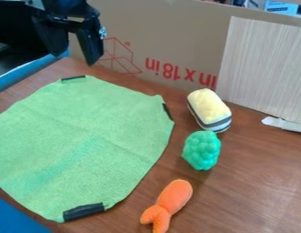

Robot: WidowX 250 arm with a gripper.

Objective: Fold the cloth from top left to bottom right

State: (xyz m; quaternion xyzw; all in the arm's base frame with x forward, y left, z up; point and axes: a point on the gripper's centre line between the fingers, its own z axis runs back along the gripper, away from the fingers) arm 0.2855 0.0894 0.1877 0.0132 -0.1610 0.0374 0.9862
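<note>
My gripper needs to take hold of the black-marked top corner of the cloth next, so that it can fold it over onto the cloth's bottom corner.
My gripper (75,58) hangs at the upper left of the camera view, above and behind the cloth's top corner. It is open, its two dark fingers apart with nothing between them. The green cloth (86,136) lies spread flat on the wooden table, with faint creases across it. Black strips mark its top corner, its right corner and its bottom corner. The cloth's left part runs out of the view.
Right of the cloth lie a yellow plush piece with striped edge (209,110), a green bumpy toy (202,150) and an orange toy (168,205). A cardboard wall (171,27) stands along the back of the table (256,182). Something blue (16,218) shows at lower left.
</note>
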